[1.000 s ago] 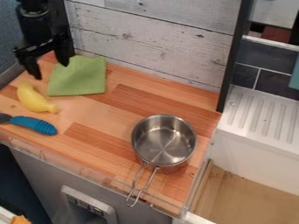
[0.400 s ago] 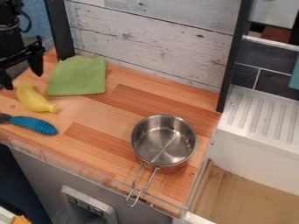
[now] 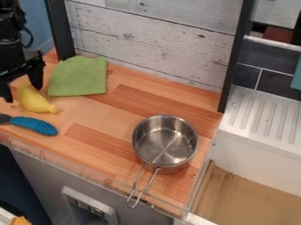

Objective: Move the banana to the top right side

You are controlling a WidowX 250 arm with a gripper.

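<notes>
My gripper grabs the banana's thick end next, to move the banana point(image 3: 35, 101) to the top right side of the counter.
The black gripper point(image 3: 22, 91) hangs at the left edge of the view, open, its two fingers spread to either side of the upper end of the banana. The yellow banana point(image 3: 35, 101) lies on the wooden counter at the left, its stem end pointing to the lower right. Whether the fingers touch it I cannot tell; nothing is clamped between them.
A green cloth point(image 3: 78, 76) lies just right of the gripper, near the back wall. A blue-handled utensil point(image 3: 34, 125) sits below the banana. The steel pot point(image 3: 165, 141) stands at the right of the counter point(image 3: 106, 121), handle towards the front edge.
From above the cloth's left side, the gripper has moved left and then lower, down to the banana's upper end. The banana, cloth, utensil and pot have not moved.
</notes>
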